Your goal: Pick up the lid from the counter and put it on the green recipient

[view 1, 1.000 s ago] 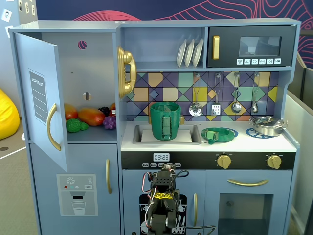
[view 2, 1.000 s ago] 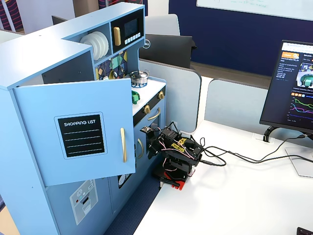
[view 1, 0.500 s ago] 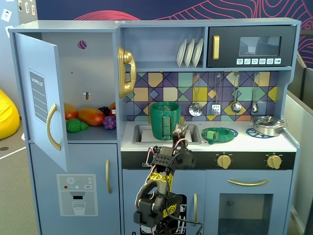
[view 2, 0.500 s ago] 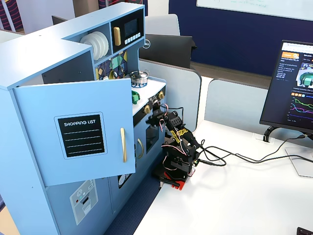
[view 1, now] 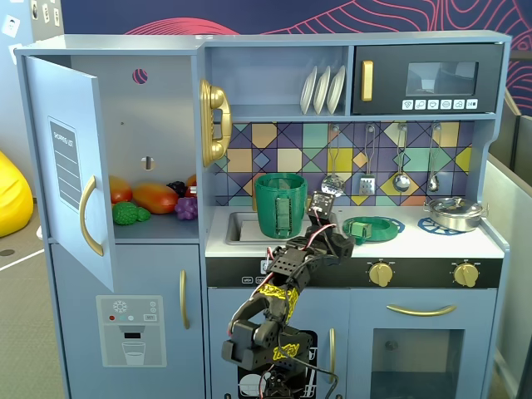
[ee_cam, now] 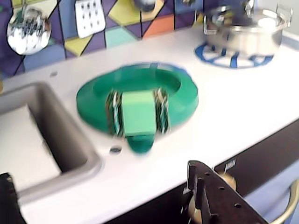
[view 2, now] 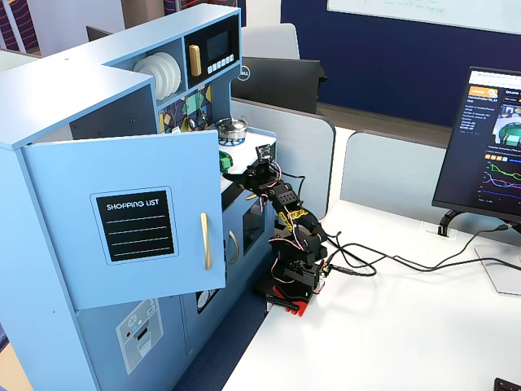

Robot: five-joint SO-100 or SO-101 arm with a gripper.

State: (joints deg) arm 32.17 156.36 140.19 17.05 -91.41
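My gripper should grab the lid by its light-green knob (view 1: pixel 361 229) next, so that it can put the lid on the green recipient (view 1: pixel 280 205).
The lid (view 1: pixel 376 228) is a flat round green disc with a blocky light-green knob (ee_cam: pixel 138 113). It lies flat on the white counter (ee_cam: pixel 243 107), right of the sink. In the wrist view the lid (ee_cam: pixel 180 93) is just ahead of my gripper (ee_cam: pixel 107 189). The gripper is open and empty, its jaws wide apart over the counter's front edge, short of the lid. In a fixed view the gripper (view 1: pixel 335 239) is just left of the lid. The tall dark-green pot (view 1: pixel 281 204) with a ribbed handle stands at the sink, left of the gripper. It is out of the wrist view.
A shiny silver pot (view 1: pixel 454 213) sits on the blue burner print (ee_cam: pixel 233 58) at the right. The grey sink (ee_cam: pixel 42 135) is left of the lid. Utensils hang on the tiled back wall (view 1: pixel 366 154). The fridge door (view 1: pixel 71 166) stands open at the left.
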